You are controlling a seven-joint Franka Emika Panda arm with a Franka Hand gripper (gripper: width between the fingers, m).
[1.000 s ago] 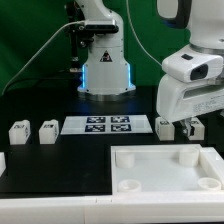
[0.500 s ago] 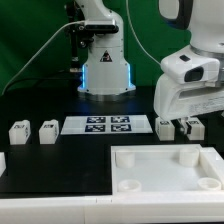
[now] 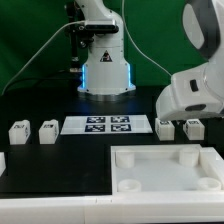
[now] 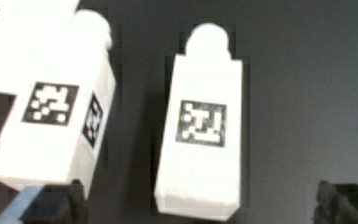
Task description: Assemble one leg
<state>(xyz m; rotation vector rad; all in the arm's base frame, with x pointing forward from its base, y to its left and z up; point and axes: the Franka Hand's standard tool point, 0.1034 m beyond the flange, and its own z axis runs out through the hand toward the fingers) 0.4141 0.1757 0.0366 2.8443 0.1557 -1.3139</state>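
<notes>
I should grip the leg by its square end [image 4: 197, 200] next, so that the leg's rounded tip stays free to go into the tray-like piece.
Two white legs stand side by side at the exterior view's right, one [image 3: 165, 128] and another [image 3: 194, 128], just behind the large white tray-like piece [image 3: 150, 160]. The arm's white hand [image 3: 195, 92] hangs low right above them and hides its own fingers. In the wrist view both legs show with their marker tags up, one [image 4: 202, 130] and its neighbour [image 4: 51, 110]. My gripper [image 4: 202, 205] is open, and the first leg's end lies between the dark fingertips [image 4: 51, 205]. I cannot tell contact. Two more legs [image 3: 18, 132] [image 3: 47, 131] stand at the exterior view's left.
The marker board [image 3: 108, 125] lies on the black table between the two pairs of legs. The arm's base [image 3: 105, 70] stands behind it. A small white part [image 3: 2, 160] shows at the exterior view's left edge.
The hand has come down closer over the two legs at the exterior view's right, and the upper arm has swung toward that side. The legs have not moved.
</notes>
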